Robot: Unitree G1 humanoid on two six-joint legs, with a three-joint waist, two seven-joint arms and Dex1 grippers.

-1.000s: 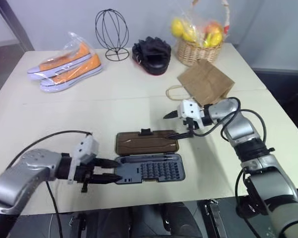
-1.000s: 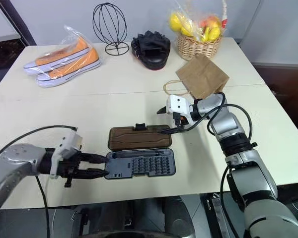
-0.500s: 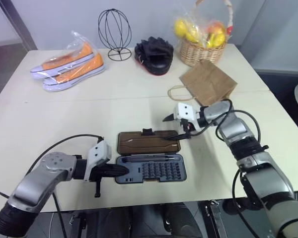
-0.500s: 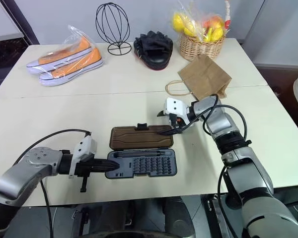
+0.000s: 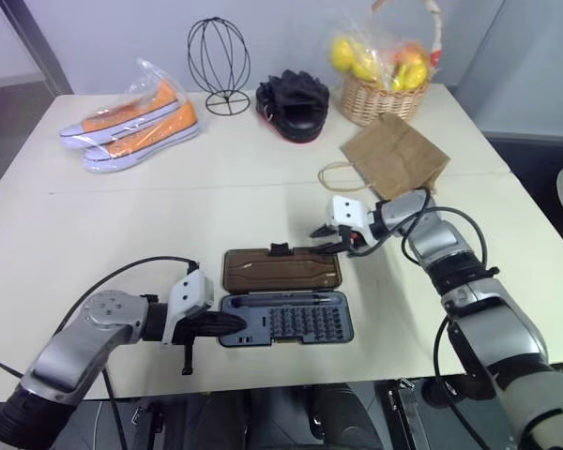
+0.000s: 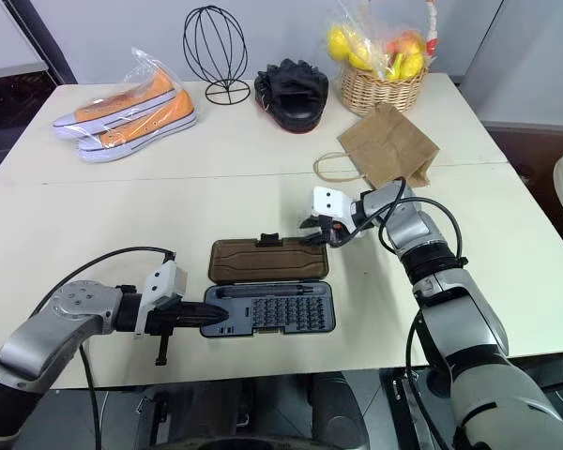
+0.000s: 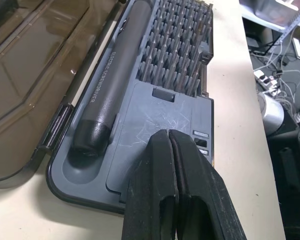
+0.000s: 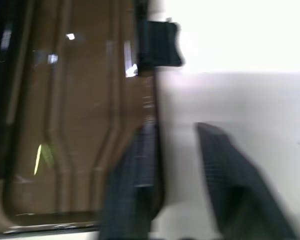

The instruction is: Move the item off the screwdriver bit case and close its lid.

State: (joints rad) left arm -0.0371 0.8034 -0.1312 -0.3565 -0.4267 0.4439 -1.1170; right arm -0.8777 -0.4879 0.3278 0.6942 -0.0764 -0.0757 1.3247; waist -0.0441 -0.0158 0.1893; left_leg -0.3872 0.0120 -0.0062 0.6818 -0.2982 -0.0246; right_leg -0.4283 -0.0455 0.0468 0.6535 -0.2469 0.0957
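I need to swing the screwdriver bit case (image 5: 300,323) shut next, so I should take hold of the lid by its latch-tab edge (image 5: 305,248) with my right gripper.
The brown paper bag (image 5: 394,155) lies flat on the table behind and to the right of the screwdriver bit case (image 5: 300,323), apart from it. The case is open, and its smoky brown lid (image 5: 281,270) lies flat behind the base with the black latch tab (image 5: 281,249) on its far edge. My left gripper (image 5: 235,323) is shut, its tips resting on the base's left end (image 7: 167,145) beside the dark driver handle (image 7: 107,85). My right gripper (image 5: 325,240) is at the lid's far right corner, fingers apart: one finger (image 8: 140,165) over the lid's edge, the other above the table.
Along the table's back stand bagged orange shoes (image 5: 136,122), a black wire head form (image 5: 219,61), black gloves (image 5: 293,98) and a fruit basket (image 5: 389,80). The case sits near the table's front edge (image 5: 291,375).
My left gripper shut and sank onto the case's left end. My right gripper dropped closer to the lid's far right corner, and its fingers drew nearer together.
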